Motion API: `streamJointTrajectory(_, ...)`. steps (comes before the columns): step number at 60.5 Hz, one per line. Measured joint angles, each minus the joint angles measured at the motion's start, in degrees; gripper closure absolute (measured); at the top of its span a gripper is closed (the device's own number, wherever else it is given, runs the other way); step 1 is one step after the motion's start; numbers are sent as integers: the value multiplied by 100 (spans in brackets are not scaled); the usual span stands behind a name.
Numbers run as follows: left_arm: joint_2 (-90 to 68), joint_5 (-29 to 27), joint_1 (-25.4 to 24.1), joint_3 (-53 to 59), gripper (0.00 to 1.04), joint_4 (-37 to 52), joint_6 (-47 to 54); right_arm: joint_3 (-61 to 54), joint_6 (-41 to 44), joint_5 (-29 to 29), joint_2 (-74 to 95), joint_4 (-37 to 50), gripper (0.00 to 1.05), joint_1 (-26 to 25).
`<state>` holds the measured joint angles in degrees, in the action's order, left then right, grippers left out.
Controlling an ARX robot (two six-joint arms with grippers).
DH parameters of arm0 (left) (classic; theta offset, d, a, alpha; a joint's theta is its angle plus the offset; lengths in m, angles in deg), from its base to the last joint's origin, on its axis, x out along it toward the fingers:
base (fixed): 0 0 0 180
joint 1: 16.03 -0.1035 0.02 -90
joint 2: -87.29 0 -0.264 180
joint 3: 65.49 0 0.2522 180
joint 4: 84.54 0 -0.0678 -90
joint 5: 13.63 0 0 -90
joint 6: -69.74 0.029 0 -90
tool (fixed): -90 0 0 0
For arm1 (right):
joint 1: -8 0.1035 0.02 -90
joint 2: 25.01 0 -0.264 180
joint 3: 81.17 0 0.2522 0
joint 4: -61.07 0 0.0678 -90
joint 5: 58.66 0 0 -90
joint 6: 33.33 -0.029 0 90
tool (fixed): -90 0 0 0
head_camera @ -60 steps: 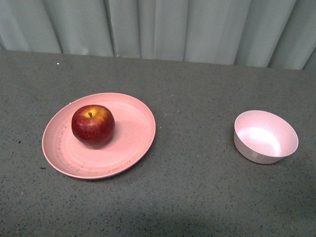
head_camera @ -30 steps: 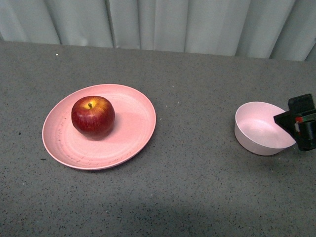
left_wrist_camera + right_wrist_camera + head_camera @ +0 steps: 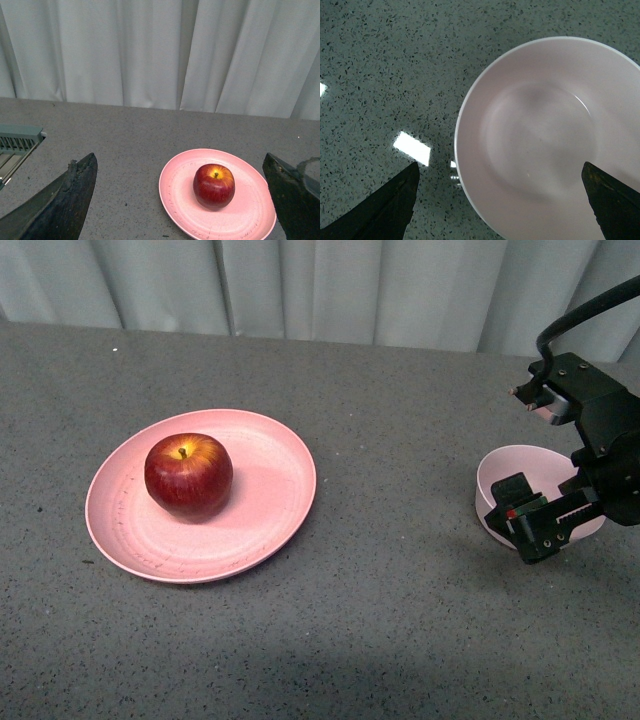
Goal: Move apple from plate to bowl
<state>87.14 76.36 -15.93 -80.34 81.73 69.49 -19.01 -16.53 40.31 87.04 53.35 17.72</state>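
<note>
My right gripper grabs the bowl by its rim next, to bring the bowl near the plate for the apple.
A dark-red apple with a yellow patch at its stem sits left of centre on the wide salmon-pink plate. The small pale pink bowl stands far to the right with nothing in it. My right gripper hangs open just over the bowl's near side. Its wrist view looks straight down into the bowl, with the dark fingers wide apart. My left gripper is open and stands well back from the apple and plate. It does not show in the front view.
Everything rests on a grey speckled table. A pale pleated curtain closes off the far edge. A grey ribbed part shows at the side of the left wrist view.
My right arm has come in from the right and risen over the bowl, hiding part of it. Apple, plate and bowl have stayed put.
</note>
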Motion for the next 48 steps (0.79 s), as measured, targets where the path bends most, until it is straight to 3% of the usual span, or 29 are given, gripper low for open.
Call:
streamJointTrajectory(19,0,0,0,0,7,0,0,442,127,-179,492,-168,11,225)
streamJointTrajectory(31,0,0,0,0,7,0,2,549,201,-313,636,-262,55,286)
streamJointTrajectory(48,0,0,0,0,7,0,0,549,219,-376,647,-313,96,308)
